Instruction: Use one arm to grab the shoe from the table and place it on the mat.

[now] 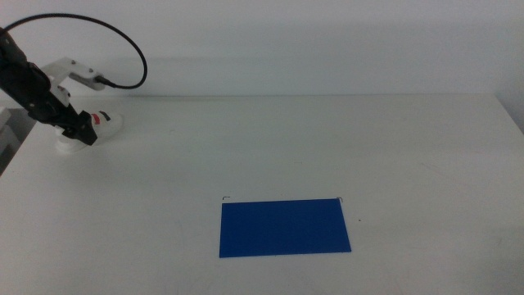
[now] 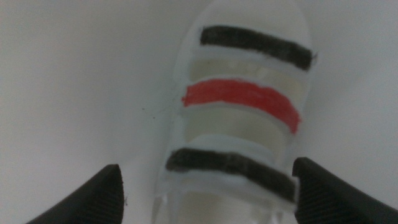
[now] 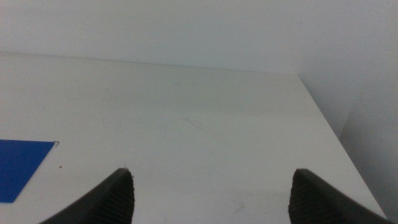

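My left gripper closes on the strap now, since my fingers reach down beside both ends of the shoe's near black strap.
The white shoe (image 1: 104, 121) with two black straps and a red one lies at the far left of the table (image 1: 327, 139). The left arm (image 1: 33, 88) reaches down to it from the left, and my left gripper (image 1: 82, 131) is at the shoe's near end. In the left wrist view the shoe (image 2: 239, 102) lies between the jaws of the left gripper (image 2: 208, 186), which stand open on either side of it. The blue mat (image 1: 284, 228) lies flat near the front middle, far from the shoe. My right gripper (image 3: 211, 193) is open and empty over bare table.
A black cable (image 1: 123, 41) loops above the left arm. The table's left edge runs close by the shoe. A corner of the mat (image 3: 18, 165) shows in the right wrist view, with the table's right edge (image 3: 329, 124) beyond.
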